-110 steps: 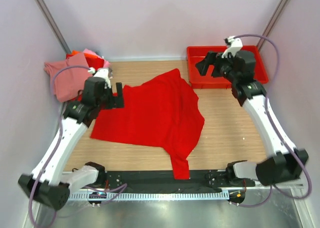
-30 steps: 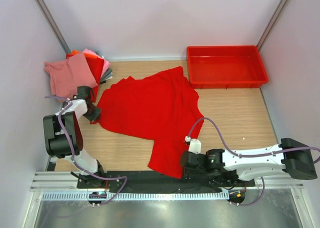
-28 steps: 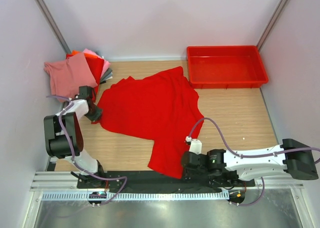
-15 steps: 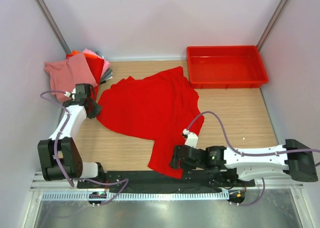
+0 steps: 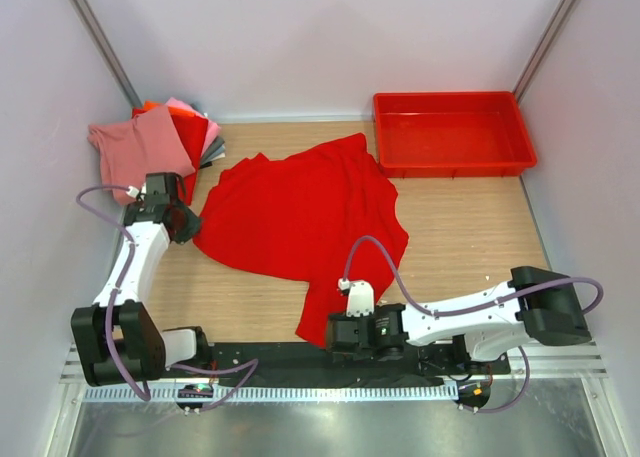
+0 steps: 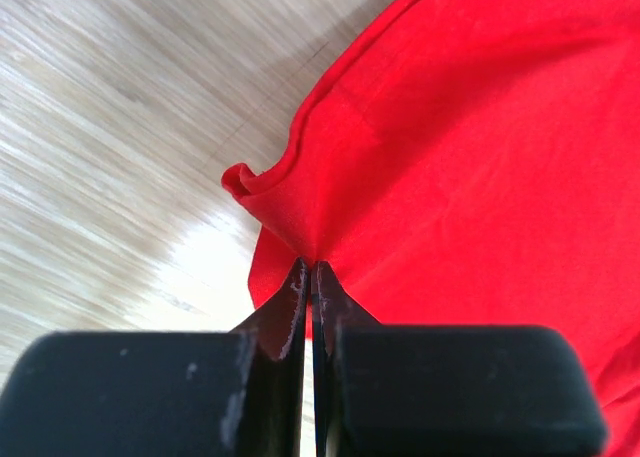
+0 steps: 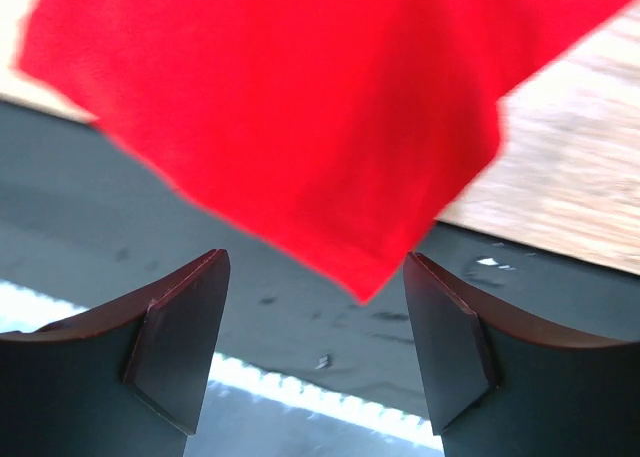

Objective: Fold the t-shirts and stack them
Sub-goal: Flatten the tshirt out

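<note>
My right gripper grabs the red t-shirt's near corner next, opposite my left gripper's hold on the t-shirt's edge, to stretch and spread the t-shirt for folding.
A bright red t-shirt lies spread out on the wooden table, with a lower corner reaching the black strip at the near edge. My left gripper is at the shirt's left edge, shut on a pinched fold of red cloth; its jaws meet with cloth between the tips. My right gripper is at the shirt's near corner and stands open. That corner hangs between the spread fingers, ungripped. Folded t-shirts are stacked at the back left, dusty pink on top and red beside it.
A rigid red tray stands at the back right. A black strip and a metal rail run along the near edge. Walls close in on the left, back and right. Bare wood shows to the right of the shirt.
My right gripper has come forward and down from the back right to the shirt's corner. The left arm has moved down and to the left, its gripper now shut on the shirt's left edge.
</note>
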